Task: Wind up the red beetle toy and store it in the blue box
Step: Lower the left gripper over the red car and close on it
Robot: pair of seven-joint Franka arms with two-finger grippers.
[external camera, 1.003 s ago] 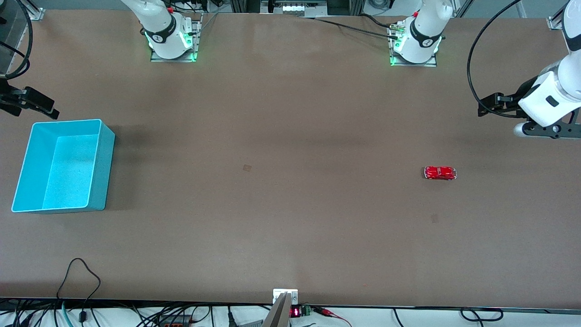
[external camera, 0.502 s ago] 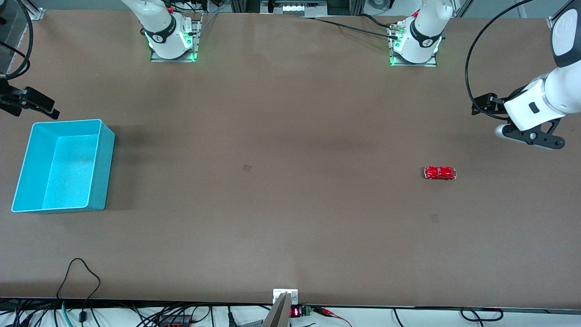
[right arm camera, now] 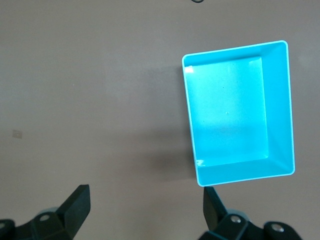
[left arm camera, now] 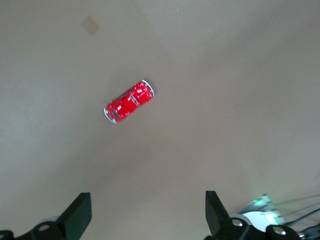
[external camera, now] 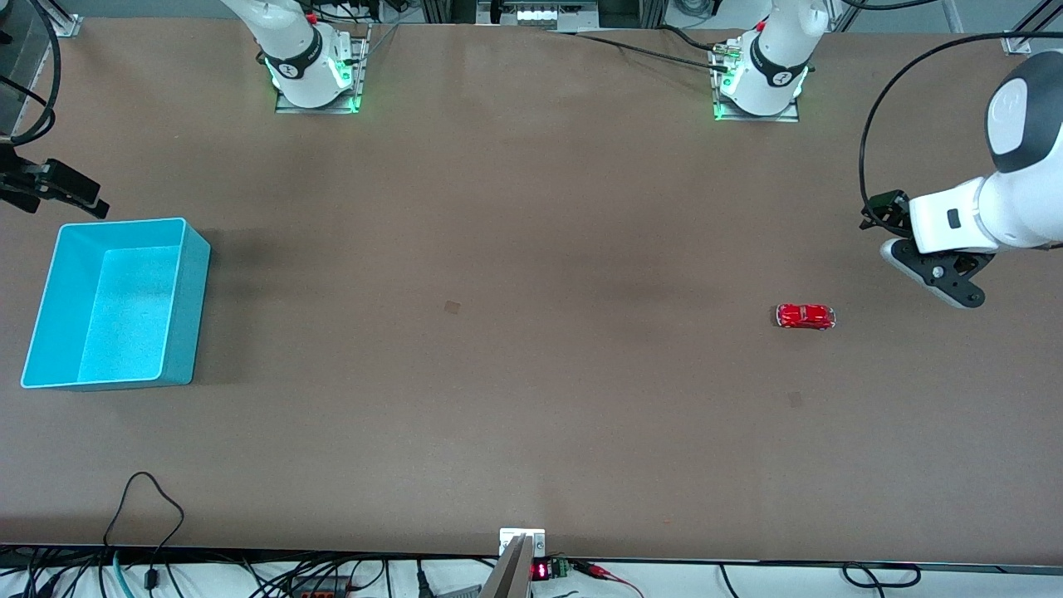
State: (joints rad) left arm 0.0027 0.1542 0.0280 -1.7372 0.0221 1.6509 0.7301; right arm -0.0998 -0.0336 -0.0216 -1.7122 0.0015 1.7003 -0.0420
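Note:
I should next grab the red beetle toy [external camera: 805, 316] by its cabin sides with my left gripper, so that I can wind it and store it in the blue box.
The red beetle toy [external camera: 805, 316] stands on the brown table toward the left arm's end; it also shows in the left wrist view [left arm camera: 129, 101]. My left gripper [external camera: 937, 272] hangs open and empty over bare table beside the toy, toward the table's end; its jaws [left arm camera: 147, 215] stand wide apart. The blue box [external camera: 188, 307] sits empty at the right arm's end and shows in the right wrist view [right arm camera: 281, 107]. My right gripper [external camera: 79, 198] waits open and empty [right arm camera: 145, 210] over the table beside the box.
The two arm bases [external camera: 315, 79] [external camera: 760, 83] stand along the table's edge farthest from the front camera. Small pale marks [external camera: 452, 307] [external camera: 795, 399] lie on the tabletop. Cables [external camera: 145, 498] run along the edge nearest the front camera.
My left arm has swung in from the table's end toward the toy and turned its hand. The toy, the box and the right arm have not moved.

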